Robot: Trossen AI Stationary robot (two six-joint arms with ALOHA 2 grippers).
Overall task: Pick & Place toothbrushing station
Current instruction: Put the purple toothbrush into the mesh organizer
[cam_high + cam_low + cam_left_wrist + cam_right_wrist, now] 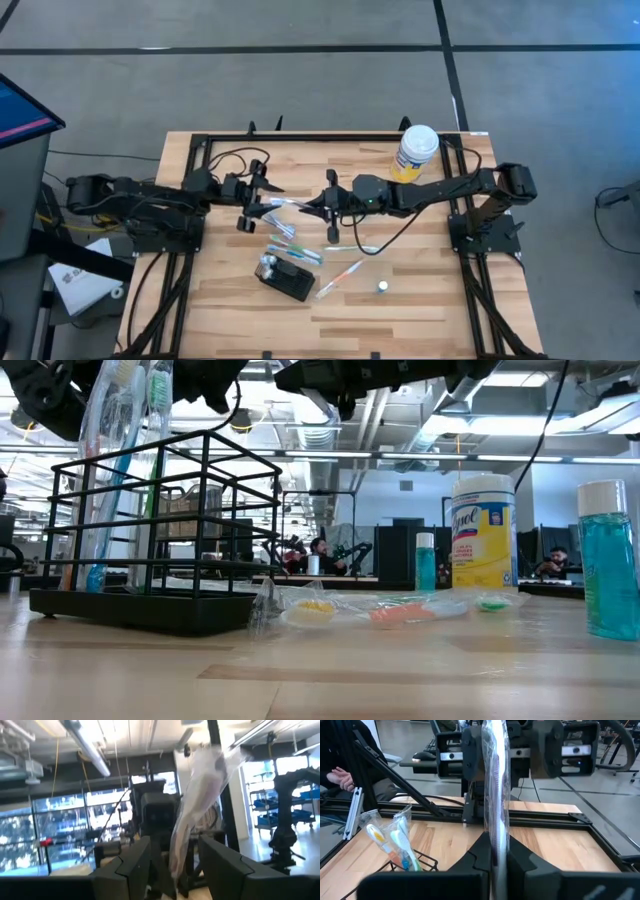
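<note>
Next, my left gripper grabs the wrapped toothbrush by its handle (284, 203), to stand it in the toothbrushing station (287, 278).
The toothbrushing station (287, 278) is a black wire holder standing on the table's near middle. Wrapped toothbrushes stand upright in the station (150, 530), which also shows in the right wrist view (405, 865). Above the table's middle my right gripper (328, 205) is shut on a clear-wrapped toothbrush (292, 204). The toothbrush reaches leftward to my left gripper (262, 207). My left gripper (175, 870) is open; its fingers stand on either side of the wrapper's far end (200, 795), with a gap on both sides. My right gripper (495, 860) pinches the wrapped toothbrush by its right end (496, 840) between its two shut fingers. The fingers come about level from the table's right and lie along the toothbrush. The toothbrush is lifted clear of the table and sticks out toward my left gripper.
A white-lidded yellow canister (415, 152) stands at the far right of the table. Loose wrapped toothbrushes (296, 250) lie beside the station, and another (340, 278) lies to its right. A small bottle (382, 287) stands near the front. Black frame rails (330, 137) border the tabletop.
</note>
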